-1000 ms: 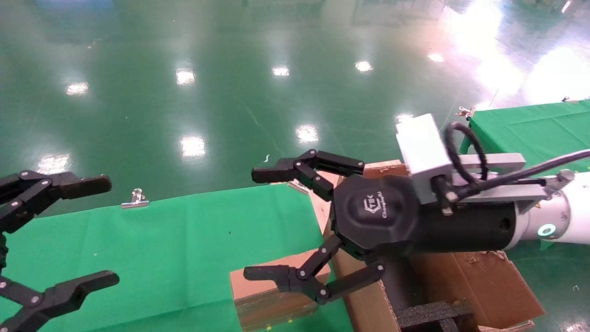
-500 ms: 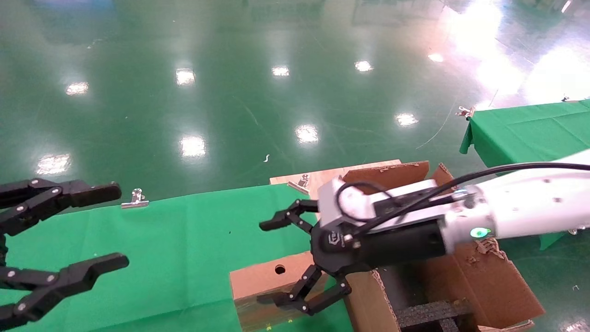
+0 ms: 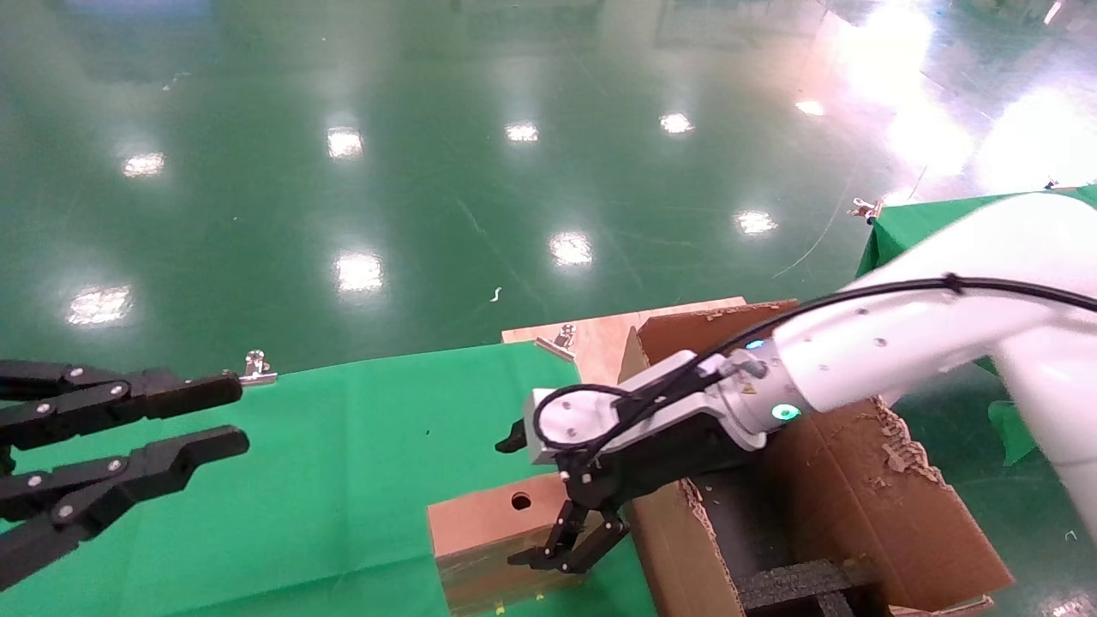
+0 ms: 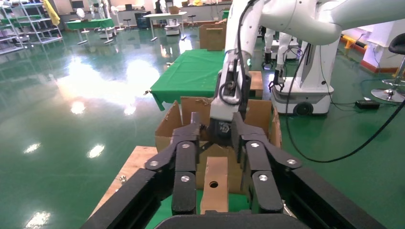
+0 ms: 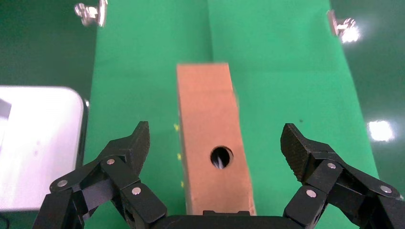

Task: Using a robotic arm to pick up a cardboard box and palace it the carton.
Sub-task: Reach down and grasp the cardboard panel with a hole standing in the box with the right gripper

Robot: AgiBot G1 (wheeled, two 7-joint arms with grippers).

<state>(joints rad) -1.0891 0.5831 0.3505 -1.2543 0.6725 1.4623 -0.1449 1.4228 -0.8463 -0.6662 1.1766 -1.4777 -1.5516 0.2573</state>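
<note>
My right fingers stop above the cardboard box's top side in the right wrist view, so my gripper must lower before closing on it.
The slim brown cardboard box [image 3: 488,514] stands on its long edge on the green cloth, its narrow face with a round hole turned up. The robotic arm's right gripper [image 3: 520,503] points down over it and is open. In the right wrist view the cardboard box [image 5: 205,105] lies between the spread fingers [image 5: 136,143] of my right gripper [image 5: 216,140] without touching them. The carton [image 3: 857,506], large with torn flaps and black foam [image 3: 797,583] inside, stands just right of the box. My left gripper [image 3: 227,417] hovers partly closed at the far left, holding nothing.
A green cloth [image 3: 300,480] covers the table, held by metal clips [image 3: 254,367]. A wooden board [image 3: 591,334] lies behind the carton. A second green table [image 3: 900,231] stands at the right. The left wrist view shows the box [image 4: 215,186], the carton [image 4: 172,119] and another white robot [image 4: 310,71].
My right arm has swung down and turned its gripper from sideways to pointing down over the box. The left gripper's fingers have drawn closer together.
</note>
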